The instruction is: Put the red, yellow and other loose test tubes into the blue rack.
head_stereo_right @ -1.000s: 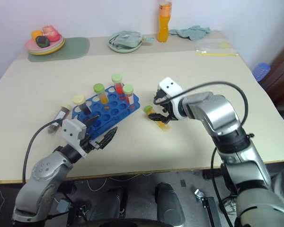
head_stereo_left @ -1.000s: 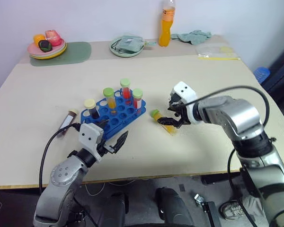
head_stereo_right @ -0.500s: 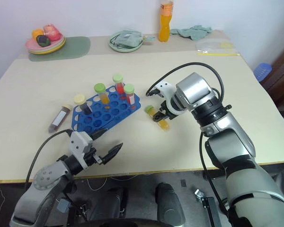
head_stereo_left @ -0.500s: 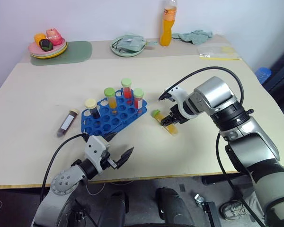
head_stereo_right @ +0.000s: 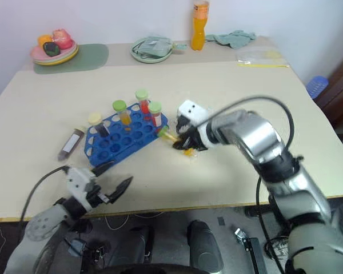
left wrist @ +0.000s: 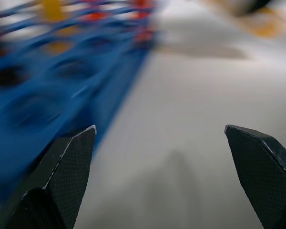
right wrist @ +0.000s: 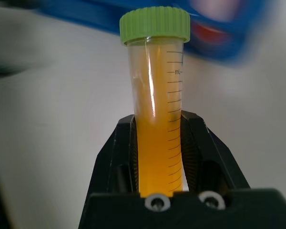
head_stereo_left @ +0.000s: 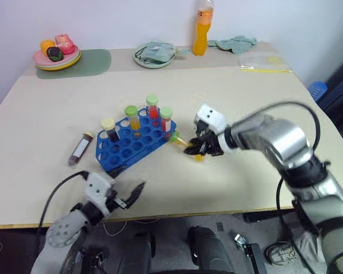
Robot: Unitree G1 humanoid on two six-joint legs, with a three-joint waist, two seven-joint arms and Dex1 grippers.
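Note:
The yellow tube is over the table beside the blue rack [head_stereo_left: 119, 157] and would miss it if released now. My right gripper should move the tube about 12 cm across, over the rack, and lower it about 2 cm before opening.
The blue rack [head_stereo_left: 119, 157] stands left of the table's middle, holding several upright capped tubes. My right gripper [head_stereo_left: 198, 148] is shut on the yellow test tube [right wrist: 157, 119], held tilted just right of the rack, its green cap [head_stereo_left: 176, 137] pointing at the rack's near right corner. A loose dark test tube [head_stereo_left: 80, 149] lies flat on the table left of the rack. No loose red test tube is in view. My left gripper [head_stereo_right: 115, 176] hangs open and empty at the table's front edge, near the rack's front side [left wrist: 47, 95].
Along the far edge stand a plate of toy food [head_stereo_left: 57, 57] on a green mat [head_stereo_left: 94, 61], a plate holding a cloth [head_stereo_left: 154, 56], an orange bottle [head_stereo_left: 201, 31], a crumpled cloth [head_stereo_left: 234, 43] and a plastic bag [head_stereo_left: 263, 61].
My right gripper has shut on the yellow tube, lifted it off the table and carried it left toward the rack. My left arm has drawn back and down toward the front edge.

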